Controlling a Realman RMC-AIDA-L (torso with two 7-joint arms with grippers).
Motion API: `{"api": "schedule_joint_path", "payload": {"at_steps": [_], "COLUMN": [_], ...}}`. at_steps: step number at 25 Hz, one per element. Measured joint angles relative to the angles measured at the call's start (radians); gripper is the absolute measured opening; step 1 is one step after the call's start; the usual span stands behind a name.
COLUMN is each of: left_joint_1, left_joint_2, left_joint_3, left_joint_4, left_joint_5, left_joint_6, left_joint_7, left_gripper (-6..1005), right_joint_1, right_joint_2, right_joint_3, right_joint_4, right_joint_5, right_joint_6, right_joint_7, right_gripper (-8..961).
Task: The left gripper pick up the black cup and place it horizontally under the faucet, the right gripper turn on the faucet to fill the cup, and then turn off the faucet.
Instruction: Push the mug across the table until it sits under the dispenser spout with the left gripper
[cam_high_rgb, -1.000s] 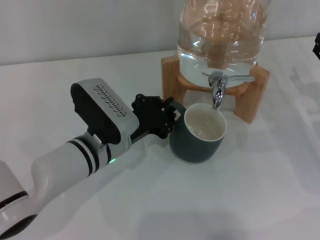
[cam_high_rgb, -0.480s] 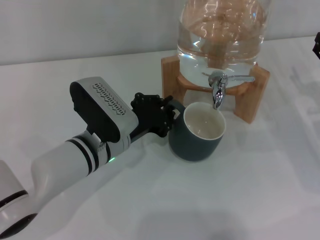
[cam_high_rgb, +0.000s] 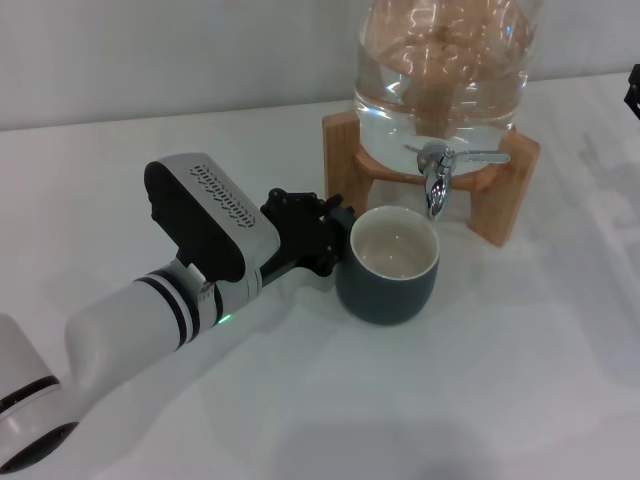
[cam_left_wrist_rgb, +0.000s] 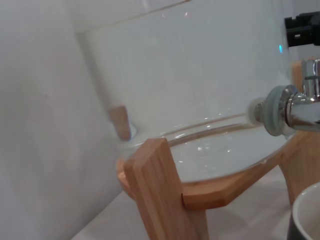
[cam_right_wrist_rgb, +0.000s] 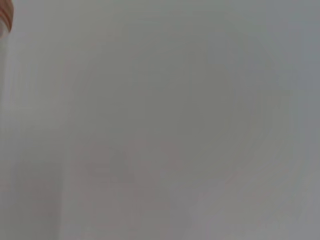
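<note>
I need to open my left gripper, because the black cup is standing with its base (cam_high_rgb: 385, 315) on the tabletop below the spout, so the cup would stay standing.
The dark green cup (cam_high_rgb: 386, 293) stands upright on the white table, cream inside showing, its rim just left of and below the faucet's spout. The left gripper (cam_high_rgb: 336, 232) reaches in from the left and is shut on the cup's handle side; the handle itself is hidden by the fingers. The faucet (cam_high_rgb: 438, 175) is chrome, its flat lever pointing right; it also shows in the left wrist view (cam_left_wrist_rgb: 295, 107), with the cup's rim (cam_left_wrist_rgb: 307, 216) at the corner. Only a black sliver of the right gripper (cam_high_rgb: 634, 88) shows at the far right edge.
The glass dispenser (cam_high_rgb: 440, 70), full of water, sits on a wooden stand (cam_high_rgb: 505, 195) right behind the cup. The white table (cam_high_rgb: 500, 380) stretches in front and to the right. The right wrist view holds only a plain pale surface and a small brown piece of something in the top left corner.
The left gripper has drawn the cup a little to the left, so its rim now sits less directly under the spout. The faucet lever has not moved.
</note>
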Motion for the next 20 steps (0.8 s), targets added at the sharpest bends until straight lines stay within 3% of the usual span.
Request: {"api": "schedule_joint_path", "payload": {"at_steps": [3,8,20], "left_joint_1": [0.003,0.007,0.005], "left_joint_2": [0.000,0.000,0.000], "left_joint_3": [-0.002,-0.006,-0.006], "left_joint_4": [0.003,0.006,0.007], "left_joint_5": [0.000,-0.002,-0.002], "left_joint_6": [0.001,0.006,0.002], "left_joint_7": [0.000,0.000,-0.027], "left_gripper": [135,256,365], "right_joint_1": [0.001,0.001,0.000], "right_joint_2": [0.000,0.000,0.000], "right_joint_3": [0.000,0.000,0.000], "right_joint_4": [0.000,0.000,0.000], "right_joint_5": [0.000,0.001,0.002], "right_joint_6": [0.000,0.001,0.003], "right_joint_7": [0.000,0.000,0.000], "right_gripper": [822,822,821]}}
